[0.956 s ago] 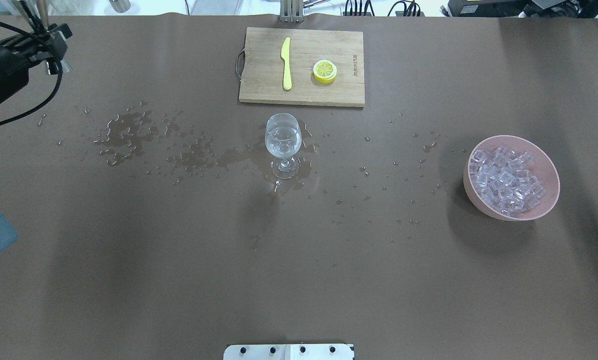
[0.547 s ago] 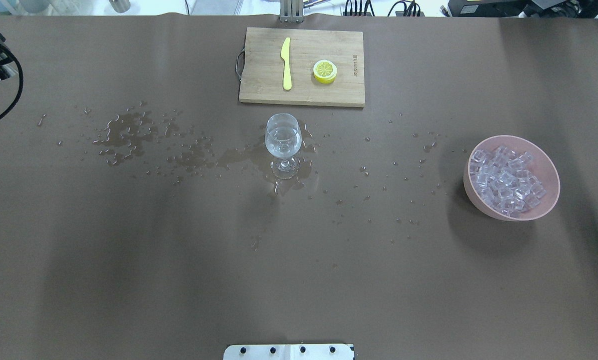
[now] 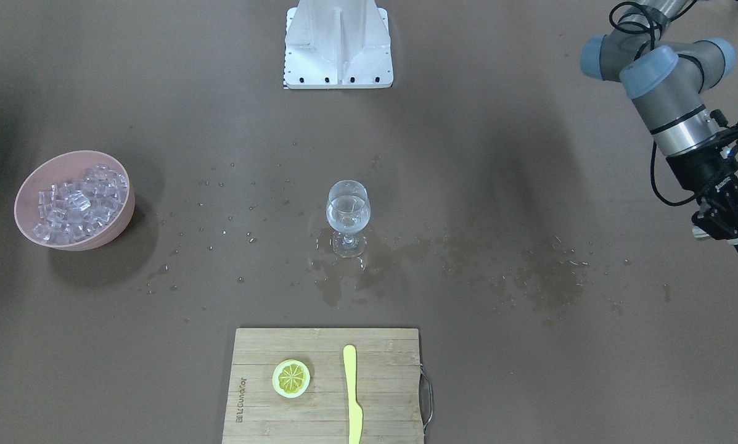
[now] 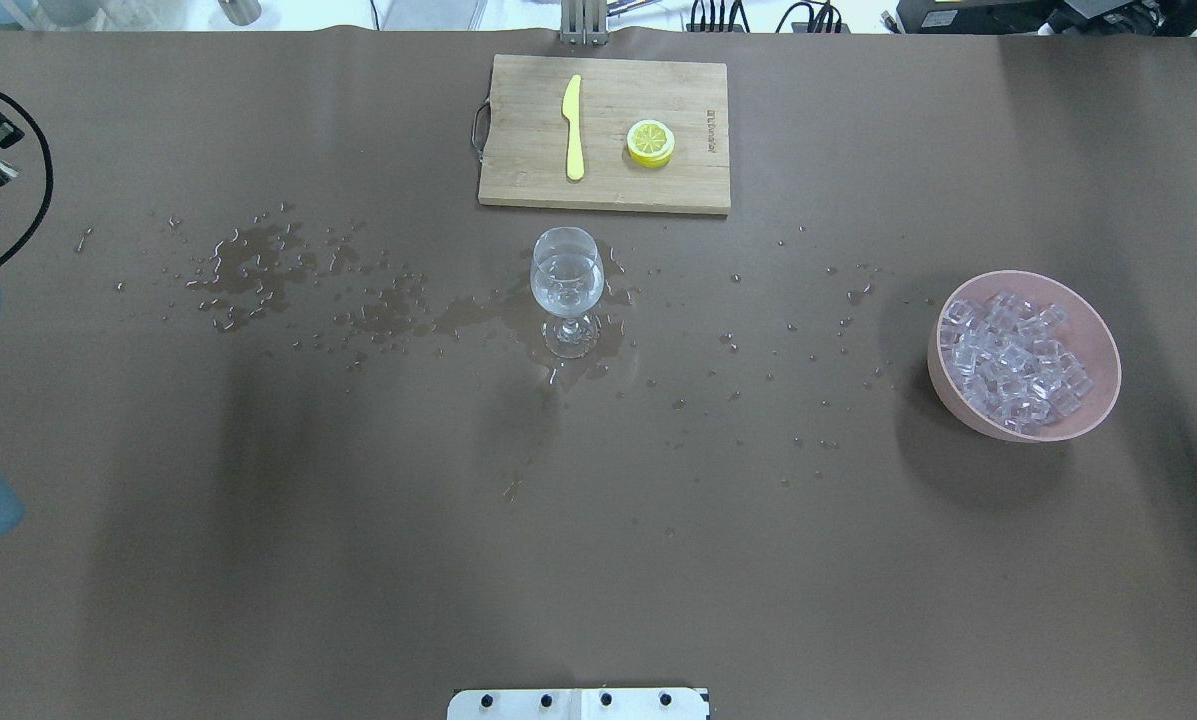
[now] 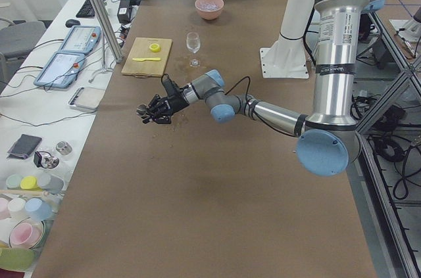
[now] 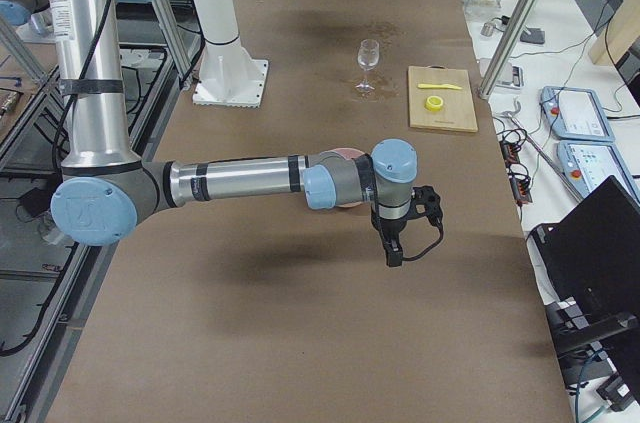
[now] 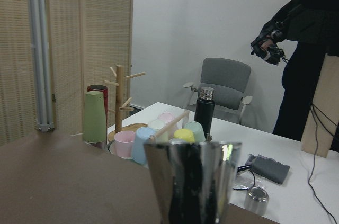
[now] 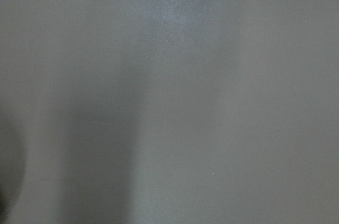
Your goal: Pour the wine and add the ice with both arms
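The metal cup's lower end (image 3: 700, 233) hangs in the air above the tabletop, so it's too early to let go. From here, my left gripper should keep holding the metal cup and lower it about 10 cm first, until the cup is nearer to the tabletop.
A wine glass (image 4: 565, 281) holding clear liquid stands mid-table in a wet patch; it also shows in the front view (image 3: 348, 213). The ice (image 4: 1012, 360) is piled in a pink bowl (image 4: 1098, 345) at the right. My left gripper (image 3: 735, 231) is at the table's far left, well away from the glass, and is shut on a shiny metal cup (image 7: 192, 181). My right gripper (image 6: 396, 246) shows only in the exterior right view, near the bowl over the table's right end. I cannot tell whether it is open or shut. Its wrist view shows only bare table.
A wooden cutting board (image 4: 518, 150) at the back middle carries a yellow knife (image 4: 573, 125) and a lemon slice (image 4: 650, 142). Water droplets and puddles (image 4: 258, 265) spread left and right of the glass. The white pedestal (image 3: 339, 43) stands at the robot's side.
My left gripper with the metal cup has swung left, out of the overhead view's top-left corner. Only the wrist and elbow now show at the left edge. Glass and bowl have not moved.
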